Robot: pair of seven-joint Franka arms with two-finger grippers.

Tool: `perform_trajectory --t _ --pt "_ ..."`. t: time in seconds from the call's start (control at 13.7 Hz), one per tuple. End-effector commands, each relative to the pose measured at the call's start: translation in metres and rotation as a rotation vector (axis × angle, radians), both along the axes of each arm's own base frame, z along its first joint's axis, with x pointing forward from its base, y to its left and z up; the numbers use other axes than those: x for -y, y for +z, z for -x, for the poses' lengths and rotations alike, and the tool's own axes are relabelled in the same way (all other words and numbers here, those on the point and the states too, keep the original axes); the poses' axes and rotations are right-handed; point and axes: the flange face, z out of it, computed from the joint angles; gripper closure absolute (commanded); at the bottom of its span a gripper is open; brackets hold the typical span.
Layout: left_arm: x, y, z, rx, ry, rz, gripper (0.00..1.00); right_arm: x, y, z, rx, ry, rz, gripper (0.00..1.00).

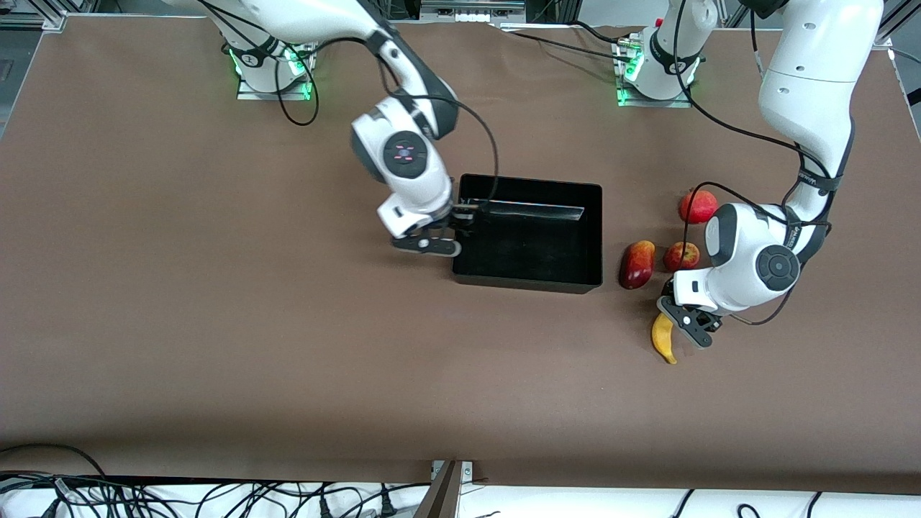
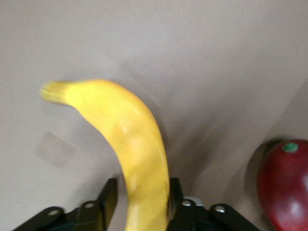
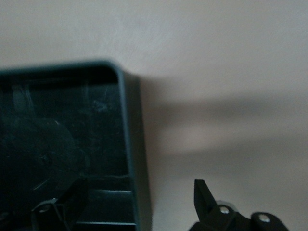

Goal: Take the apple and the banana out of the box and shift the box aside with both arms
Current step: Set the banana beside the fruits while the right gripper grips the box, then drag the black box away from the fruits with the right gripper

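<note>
My right gripper should next grab the emptied box by a short end, so that it can move the box aside from the fruit.
The black box stands mid-table. My right gripper is open astride the box's wall at the right arm's end; in the right wrist view one finger is inside the box and the other is outside. The yellow banana lies on the table toward the left arm's end. My left gripper is low over its upper end, and its open fingers straddle the banana with a small gap on one side. The apple sits on the table beside the left wrist.
A red-yellow mango lies between the box and the apple; it also shows in the left wrist view. A red pomegranate sits farther from the front camera than the apple. The brown table stretches wide around them.
</note>
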Motion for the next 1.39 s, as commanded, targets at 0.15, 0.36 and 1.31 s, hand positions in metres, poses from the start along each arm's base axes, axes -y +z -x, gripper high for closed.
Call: perform_trajectory --t 0.15,0.36,1.31 --pt "-0.009 0.156 0.009 0.044 0.039 -0.016 0.00 -0.017 -0.036 0.008 0.016 -0.004 -0.004 1.00" --pt "-0.011 0.287 0.056 0.023 0.236 -0.031 0.00 -0.010 -0.039 0.007 0.004 0.012 0.010 1.00" --pt "-0.034 0.400 0.132 -0.041 0.619 -0.032 0.00 0.302 0.122 -0.113 -0.091 0.212 0.140 1.00"
